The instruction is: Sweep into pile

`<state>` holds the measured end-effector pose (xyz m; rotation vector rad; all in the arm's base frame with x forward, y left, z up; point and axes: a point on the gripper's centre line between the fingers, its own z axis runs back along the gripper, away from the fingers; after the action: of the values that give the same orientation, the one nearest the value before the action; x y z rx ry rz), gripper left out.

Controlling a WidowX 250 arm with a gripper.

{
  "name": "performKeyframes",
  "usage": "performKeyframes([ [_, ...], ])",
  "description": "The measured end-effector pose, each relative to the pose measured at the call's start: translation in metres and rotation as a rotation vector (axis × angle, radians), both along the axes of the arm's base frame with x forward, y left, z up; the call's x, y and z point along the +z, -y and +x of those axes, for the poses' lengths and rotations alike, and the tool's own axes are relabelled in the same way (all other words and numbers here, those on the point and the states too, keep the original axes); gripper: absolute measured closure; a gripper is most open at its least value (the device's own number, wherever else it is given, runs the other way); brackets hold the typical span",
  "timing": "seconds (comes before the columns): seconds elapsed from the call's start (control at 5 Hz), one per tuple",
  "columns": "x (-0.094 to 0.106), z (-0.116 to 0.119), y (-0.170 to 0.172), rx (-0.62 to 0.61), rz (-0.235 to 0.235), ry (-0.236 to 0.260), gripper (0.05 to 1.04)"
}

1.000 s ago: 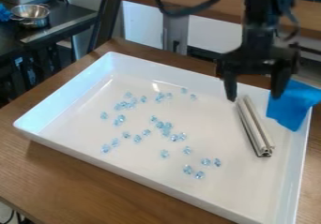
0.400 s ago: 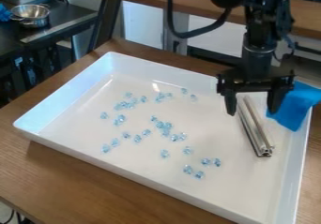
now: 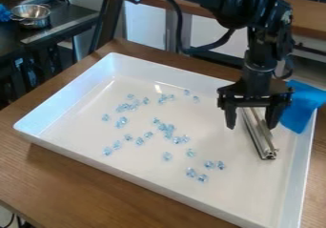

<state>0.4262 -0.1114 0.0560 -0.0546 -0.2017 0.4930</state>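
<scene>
The silver metal bar (image 3: 260, 137) can sweep the clear-blue pieces into a pile; I'll grab its upper half next.
My gripper (image 3: 251, 127) hangs open over the right part of the white tray (image 3: 75, 96), its fingers spread to either side of the upper half of a silver metal bar (image 3: 260, 137). The bar lies on the tray floor, its near end angled slightly right; whether the fingers touch it I cannot tell. Small clear-blue pieces (image 3: 168, 129) are scattered over the left and middle of the tray, with a few (image 3: 202, 178) nearer its front. A blue sheet (image 3: 300, 107), joined to the bar or not I cannot tell, drapes over the tray's right wall behind the gripper.
The tray rests on a brown wooden table (image 3: 75, 181), its raised walls surrounding the pieces and bar. A metal pot (image 3: 31, 15) stands on a dark counter at the upper left. Behind the table is a wooden bench (image 3: 191, 8). A black cable loops beside the arm.
My gripper has come down and slightly left, from above the bar's far end to around its upper half. More of the arm shows at the top. The bar and pieces look unmoved.
</scene>
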Motion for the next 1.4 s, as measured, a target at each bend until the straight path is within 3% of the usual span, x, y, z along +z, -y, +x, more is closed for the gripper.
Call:
performKeyframes([
  [0.2, -0.007, 0.004, 0.0, 0.003, 0.005, -0.005, 0.127],
  [0.6, -0.017, -0.008, -0.005, -0.02, -0.006, -0.013, 0.682],
  [1.4, -0.018, -0.042, -0.08, 0.09, -0.077, -0.004, 0.703],
])
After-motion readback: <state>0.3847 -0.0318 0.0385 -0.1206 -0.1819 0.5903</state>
